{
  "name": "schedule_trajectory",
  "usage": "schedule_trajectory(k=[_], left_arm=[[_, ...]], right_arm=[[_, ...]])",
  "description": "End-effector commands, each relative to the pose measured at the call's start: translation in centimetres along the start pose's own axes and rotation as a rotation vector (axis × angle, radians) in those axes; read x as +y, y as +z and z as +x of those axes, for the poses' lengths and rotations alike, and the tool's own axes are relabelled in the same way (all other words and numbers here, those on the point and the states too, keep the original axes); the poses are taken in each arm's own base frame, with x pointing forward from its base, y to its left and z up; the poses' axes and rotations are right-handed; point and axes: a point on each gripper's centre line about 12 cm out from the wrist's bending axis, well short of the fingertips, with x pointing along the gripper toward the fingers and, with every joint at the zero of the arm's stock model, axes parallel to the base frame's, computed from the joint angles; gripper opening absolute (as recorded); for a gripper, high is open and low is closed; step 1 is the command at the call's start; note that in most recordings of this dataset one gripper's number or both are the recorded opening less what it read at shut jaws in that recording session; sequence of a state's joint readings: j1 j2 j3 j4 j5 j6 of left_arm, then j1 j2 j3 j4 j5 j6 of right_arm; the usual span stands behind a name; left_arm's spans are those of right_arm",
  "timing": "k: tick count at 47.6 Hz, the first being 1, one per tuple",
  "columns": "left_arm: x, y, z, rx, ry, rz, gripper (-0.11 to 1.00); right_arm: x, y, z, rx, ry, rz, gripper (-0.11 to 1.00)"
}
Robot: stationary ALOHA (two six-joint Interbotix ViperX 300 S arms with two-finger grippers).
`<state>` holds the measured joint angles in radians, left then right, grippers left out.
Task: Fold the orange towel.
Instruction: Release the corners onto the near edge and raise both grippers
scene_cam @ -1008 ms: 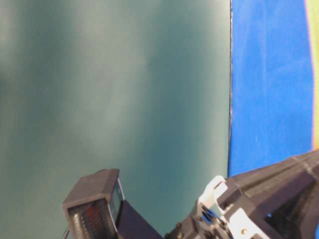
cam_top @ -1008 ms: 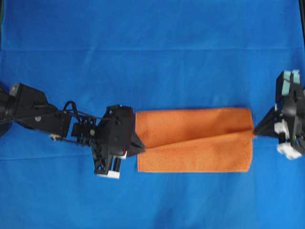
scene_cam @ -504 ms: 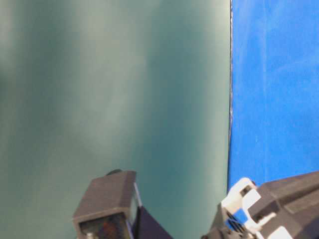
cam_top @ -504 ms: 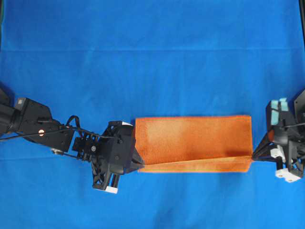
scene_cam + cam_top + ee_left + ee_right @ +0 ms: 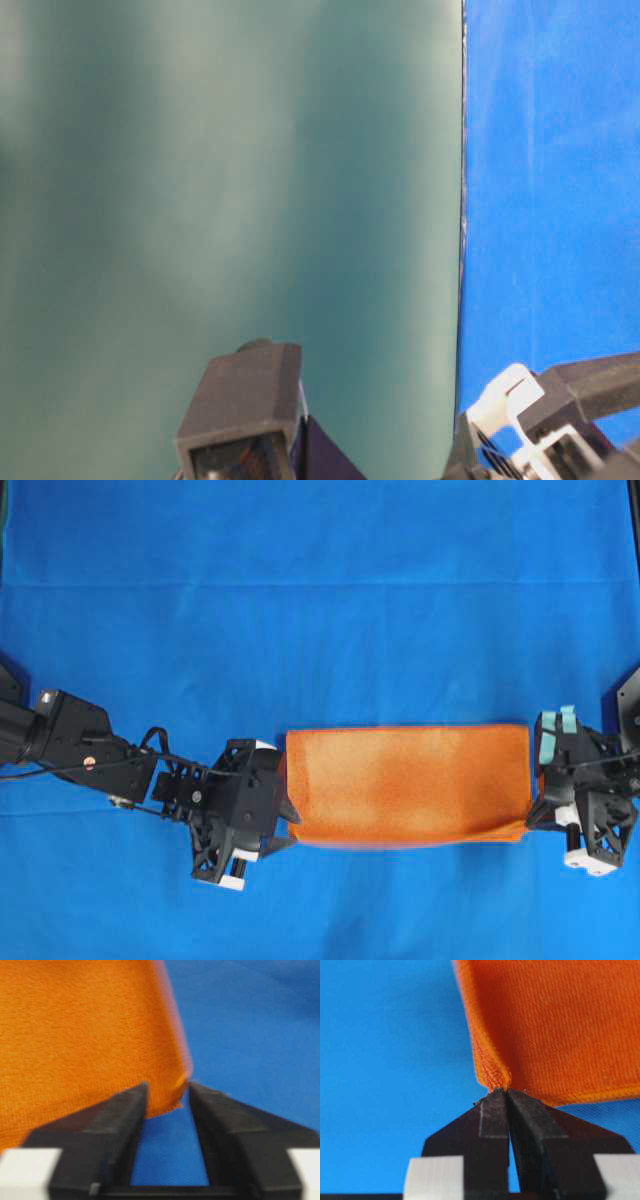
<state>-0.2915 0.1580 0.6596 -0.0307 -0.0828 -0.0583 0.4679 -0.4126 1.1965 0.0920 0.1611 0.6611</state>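
Observation:
The left gripper should rise from the towel's (image 5: pixel 405 785) corner (image 5: pixel 294 834) next, as its fingers are already open.
The orange towel (image 5: pixel 405 785) lies as a flat, folded rectangle on the blue cloth between my two arms. My left gripper (image 5: pixel 288 830) is at its front left corner. In the left wrist view the jaws stand apart, and the towel (image 5: pixel 85 1035) corner hangs loosely between the left gripper (image 5: pixel 167 1091) fingertips. My right gripper (image 5: pixel 532 820) is at the front right corner. In the right wrist view the right gripper (image 5: pixel 506 1091) tips are pressed together on the hemmed corner of the towel (image 5: pixel 560 1025).
A blue cloth (image 5: pixel 320 600) covers the whole table. The table-level view shows a teal wall (image 5: pixel 220 180), a strip of the blue cloth (image 5: pixel 540 170) and dark arm parts (image 5: pixel 245 410) along the bottom; the towel is out of view there.
Both grippers carried the lifted towel edge toward the front edge and laid it down, so the towel now lies flat. The left jaws have parted; the right jaws remain pinched.

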Motion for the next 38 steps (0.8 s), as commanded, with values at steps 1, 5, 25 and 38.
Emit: schedule_trajectory(k=[1,5,25,38], left_arm=[[-0.4,1.0,-0.3,-0.032,-0.009,0.005,0.36],[-0.4,1.2,-0.4,-0.038,-0.008,0.013,0.47],[4.2,2.3,-2.4,-0.034,0.079,-0.05,0.48],[8.0,1.8,-2.9,-0.012,0.152,-0.115,0.48]], right_arm=[[0.9,0.5,-0.1,-0.019,0.029,-0.001,0.08],[0.9,0.5,-0.2,-0.019,0.029,0.004,0.34],[-1.0,3.9,-3.5,-0.162,-0.04,-0.085,0.59],[-6.7,5.4,-4.5,-0.16,-0.282,-0.003,0.59]])
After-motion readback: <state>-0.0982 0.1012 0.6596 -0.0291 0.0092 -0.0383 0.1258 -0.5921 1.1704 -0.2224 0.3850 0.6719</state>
